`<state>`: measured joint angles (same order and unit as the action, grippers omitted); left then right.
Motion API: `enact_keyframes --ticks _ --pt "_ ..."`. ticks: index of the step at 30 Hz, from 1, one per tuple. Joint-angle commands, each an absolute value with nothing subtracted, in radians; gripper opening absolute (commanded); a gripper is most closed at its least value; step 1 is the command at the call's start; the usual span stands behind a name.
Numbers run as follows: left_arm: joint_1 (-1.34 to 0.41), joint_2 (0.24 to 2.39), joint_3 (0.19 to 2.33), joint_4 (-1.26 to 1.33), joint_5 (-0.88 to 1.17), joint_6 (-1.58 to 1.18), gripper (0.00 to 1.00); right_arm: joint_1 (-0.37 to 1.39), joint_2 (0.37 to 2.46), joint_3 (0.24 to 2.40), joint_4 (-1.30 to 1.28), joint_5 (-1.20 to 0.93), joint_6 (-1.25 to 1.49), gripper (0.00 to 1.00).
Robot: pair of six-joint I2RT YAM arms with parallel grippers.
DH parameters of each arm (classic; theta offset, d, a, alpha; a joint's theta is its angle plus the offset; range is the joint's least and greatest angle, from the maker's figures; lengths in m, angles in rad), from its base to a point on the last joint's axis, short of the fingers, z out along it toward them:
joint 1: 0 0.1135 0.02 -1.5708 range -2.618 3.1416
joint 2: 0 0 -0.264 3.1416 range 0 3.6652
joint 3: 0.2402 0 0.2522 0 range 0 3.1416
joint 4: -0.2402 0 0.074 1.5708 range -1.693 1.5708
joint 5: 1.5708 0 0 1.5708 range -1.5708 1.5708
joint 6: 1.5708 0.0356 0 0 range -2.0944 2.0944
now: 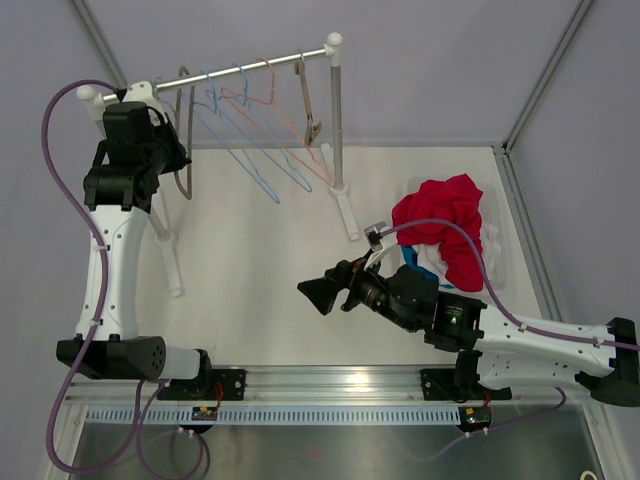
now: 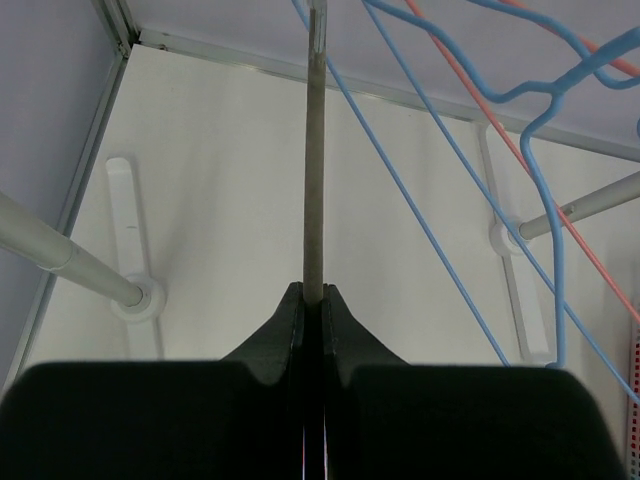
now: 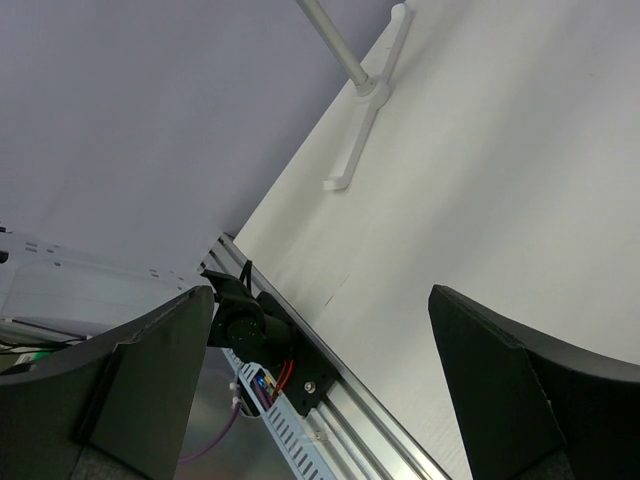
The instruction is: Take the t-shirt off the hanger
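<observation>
The grey hanger hangs and would stay on the rack's bar, so my left gripper should release it now.
A bare grey hanger (image 1: 186,182) hangs at the left end of the rack rail (image 1: 250,68). My left gripper (image 1: 170,150) is shut on it. In the left wrist view its thin bar (image 2: 314,150) runs straight up from between the closed fingertips of the left gripper (image 2: 311,292). The red t-shirt (image 1: 445,215) lies heaped in a white bin (image 1: 497,245) at the right, apart from both grippers. My right gripper (image 1: 318,290) hovers over the middle of the table, left of the bin. It is the same right gripper (image 3: 320,297) whose jaws stand wide open with nothing between them.
Blue hangers (image 1: 250,160), a pink one (image 1: 285,110) and a wooden one (image 1: 312,112) hang bare along the rail. The rack's post (image 1: 338,120) and feet (image 1: 347,212) stand on the white table. White and blue cloth (image 1: 430,264) lies under the red shirt. The frame rail (image 3: 330,385) runs along the near edge.
</observation>
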<state>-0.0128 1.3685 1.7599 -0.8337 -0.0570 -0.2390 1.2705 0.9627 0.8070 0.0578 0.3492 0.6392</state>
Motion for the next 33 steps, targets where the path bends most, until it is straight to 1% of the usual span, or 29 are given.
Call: enact_keyframes --ticks 1,8,9,13,15,16,19,20,21,22,23,26,30,33 --pt "-0.006 1.362 1.769 -0.776 -0.069 -0.236 0.0 1.27 0.959 0.805 0.081 0.345 0.614 0.98" --pt "-0.006 1.318 1.697 -0.756 -0.064 -0.258 0.0 1.27 0.954 0.802 0.08 0.344 0.617 0.98" --pt "-0.006 1.306 1.687 -0.753 -0.08 -0.261 0.01 1.27 0.953 0.802 0.08 0.344 0.618 0.98" --pt "-0.006 1.255 1.654 -0.735 -0.086 -0.265 0.22 1.269 0.951 0.808 0.071 0.348 0.617 0.98" --pt "-0.006 1.235 1.646 -0.735 -0.084 -0.267 0.29 1.27 0.946 0.815 0.066 0.35 0.615 0.98" --pt "-0.006 1.229 1.64 -0.733 -0.078 -0.268 0.39 1.27 0.943 0.816 0.064 0.351 0.614 0.98" --pt "-0.006 1.195 1.617 -0.721 -0.063 -0.281 0.61 1.27 0.937 0.834 0.039 0.363 0.597 0.99" --pt "-0.006 1.181 1.589 -0.712 -0.063 -0.291 0.75 1.269 0.934 0.853 0.025 0.368 0.588 0.99" --pt "-0.006 1.158 1.579 -0.7 -0.061 -0.298 0.81 1.27 0.928 0.864 0.011 0.373 0.581 0.99" --pt "-0.008 1.143 1.557 -0.695 -0.054 -0.304 0.89 1.27 0.916 0.883 -0.024 0.385 0.562 1.0" --pt "-0.008 1.129 1.548 -0.687 -0.052 -0.308 0.93 1.27 0.908 0.894 -0.041 0.394 0.555 0.99" --pt "-0.008 1.053 1.52 -0.661 -0.023 -0.334 0.98 1.27 0.879 0.929 -0.086 0.434 0.519 0.99" --pt "-0.009 0.924 1.401 -0.591 0.052 -0.383 0.99 1.27 0.844 0.954 -0.109 0.489 0.454 1.0" --pt "-0.009 0.824 1.338 -0.588 0.071 -0.376 0.99 1.27 0.786 0.969 -0.124 0.595 0.407 1.0"
